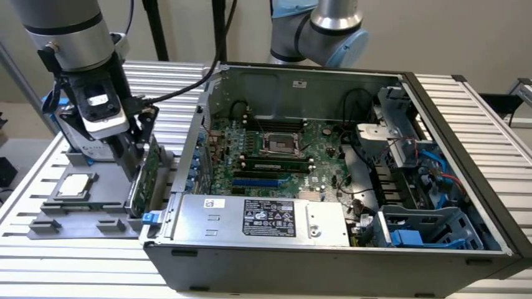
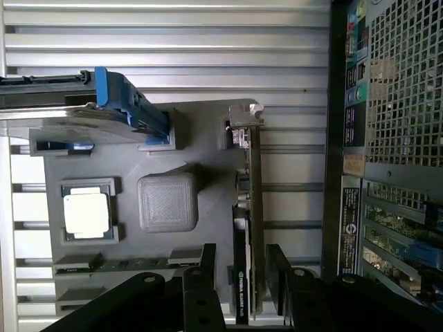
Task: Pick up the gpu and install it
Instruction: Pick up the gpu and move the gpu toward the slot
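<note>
The robot's gripper should grab the GPU by the middle of its top edge, clear of the GPU's silver bracket [image 2: 245,115], so the bracket stays free for installing.
The gpu [image 1: 147,180] stands on its long edge in a slot of the grey parts tray [image 1: 50,227], at the exterior view's left beside the open computer case [image 1: 332,249]. In the wrist view the gpu [image 2: 255,200] is a thin green and black card with a silver end bracket [image 2: 243,121]. My gripper [image 1: 137,163] is lowered over it and open. One finger [image 2: 206,266] stands on each side of the card's near end, and I see no contact. The gripper [image 2: 242,254] holds nothing.
The tray [image 2: 201,142] also carries a processor [image 2: 86,213], a hard drive with blue rails [image 2: 111,114], a memory stick [image 2: 131,263] and a grey block [image 2: 167,202]. Inside the case lie the motherboard [image 1: 283,143] and power supply [image 1: 266,218]. Another arm [image 1: 320,31] stands behind.
</note>
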You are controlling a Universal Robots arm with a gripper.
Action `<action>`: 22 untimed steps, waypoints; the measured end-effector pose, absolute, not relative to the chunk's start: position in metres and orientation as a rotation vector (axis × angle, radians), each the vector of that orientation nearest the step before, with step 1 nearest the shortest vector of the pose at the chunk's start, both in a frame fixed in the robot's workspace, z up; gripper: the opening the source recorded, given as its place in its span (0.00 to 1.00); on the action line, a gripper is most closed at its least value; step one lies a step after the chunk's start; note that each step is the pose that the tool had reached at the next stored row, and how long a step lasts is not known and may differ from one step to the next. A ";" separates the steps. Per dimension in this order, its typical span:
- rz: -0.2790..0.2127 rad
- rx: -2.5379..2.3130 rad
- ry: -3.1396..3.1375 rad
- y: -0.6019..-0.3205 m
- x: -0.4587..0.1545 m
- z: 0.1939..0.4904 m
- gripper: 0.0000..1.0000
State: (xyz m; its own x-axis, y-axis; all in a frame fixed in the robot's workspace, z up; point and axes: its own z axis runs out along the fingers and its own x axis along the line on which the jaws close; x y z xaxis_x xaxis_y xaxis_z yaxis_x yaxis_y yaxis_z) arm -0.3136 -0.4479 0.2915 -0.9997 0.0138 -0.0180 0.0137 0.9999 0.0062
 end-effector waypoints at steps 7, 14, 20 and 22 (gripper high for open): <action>0.009 0.021 3.121 -0.450 -0.314 0.279 0.42; 0.009 0.020 3.116 -0.450 -0.313 0.266 0.42; 0.009 0.016 3.111 -0.450 -0.313 0.255 0.42; 0.008 0.014 3.110 -0.450 -0.313 0.252 0.42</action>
State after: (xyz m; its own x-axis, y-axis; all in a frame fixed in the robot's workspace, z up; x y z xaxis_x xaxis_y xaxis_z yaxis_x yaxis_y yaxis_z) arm -0.3126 -0.4502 0.2515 -0.9995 0.0092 -0.0315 0.0090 0.9999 0.0054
